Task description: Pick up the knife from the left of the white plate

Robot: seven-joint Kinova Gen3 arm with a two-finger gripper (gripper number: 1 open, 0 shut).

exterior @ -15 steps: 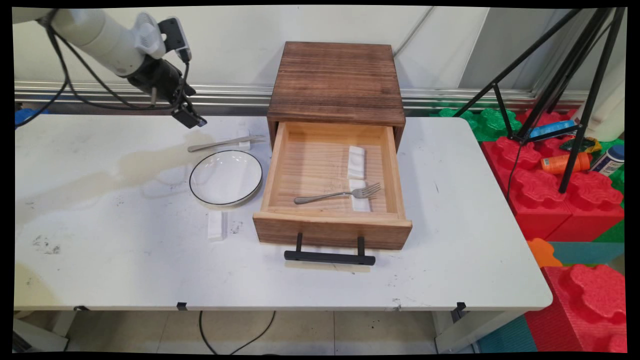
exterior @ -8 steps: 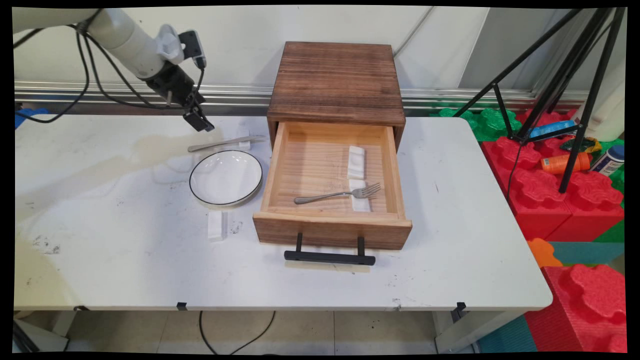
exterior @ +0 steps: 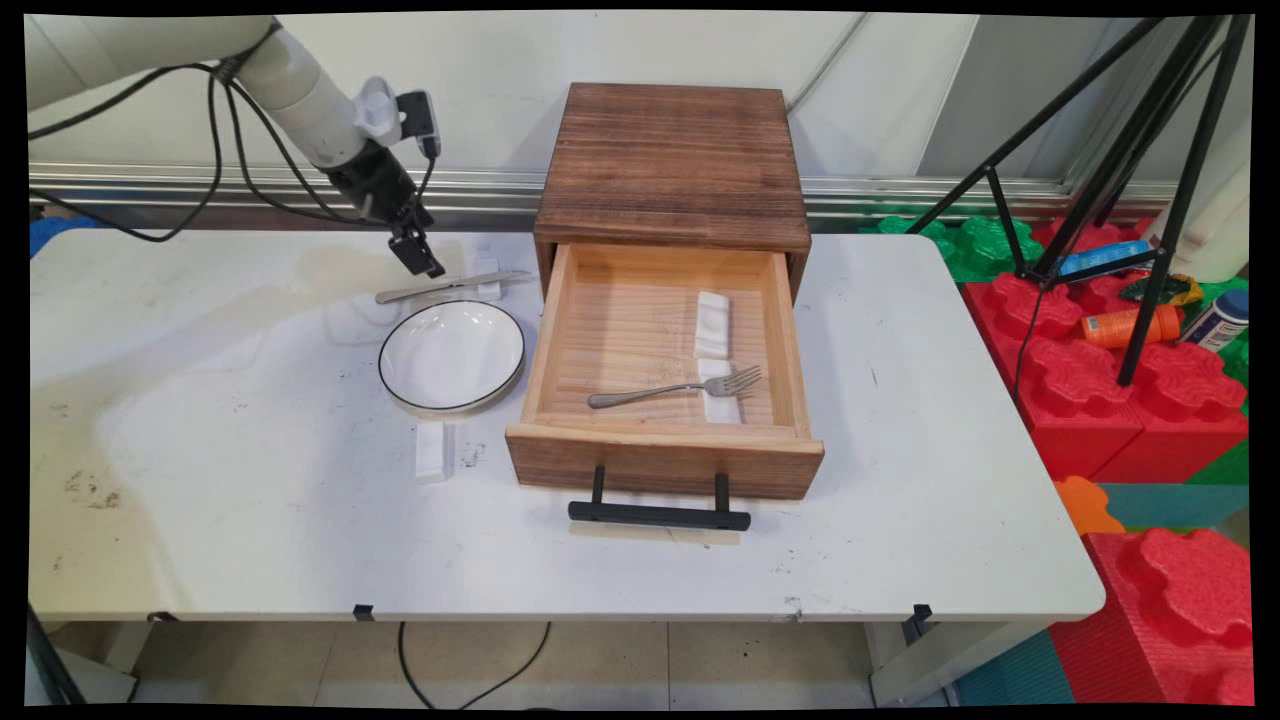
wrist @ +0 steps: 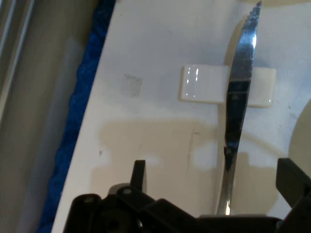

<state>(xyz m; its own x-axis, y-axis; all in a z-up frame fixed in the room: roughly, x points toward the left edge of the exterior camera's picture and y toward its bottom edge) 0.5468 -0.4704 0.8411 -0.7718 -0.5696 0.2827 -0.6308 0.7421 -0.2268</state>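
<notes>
The metal knife on the white rest needs to go in the open drawer, so my gripper should grab the knife by its handle next.
My gripper hangs just above the back left of the white table, open and holding nothing. In the hand view the gripper shows one fingertip to the left and the other at the right edge. A silver knife lies between them, nearer the right finger, its blade across a small white rest. In the main view the knife lies just right of and below the gripper, behind a white black-rimmed plate.
A wooden cabinet stands at the back with its drawer pulled out, holding a fork and two white rests. Another white rest lies in front of the plate. A black tripod and red foam blocks stand right of the table.
The gripper has moved right and down along the table's back, from left of the knife's handle to just above it. Nothing on the table has moved.
</notes>
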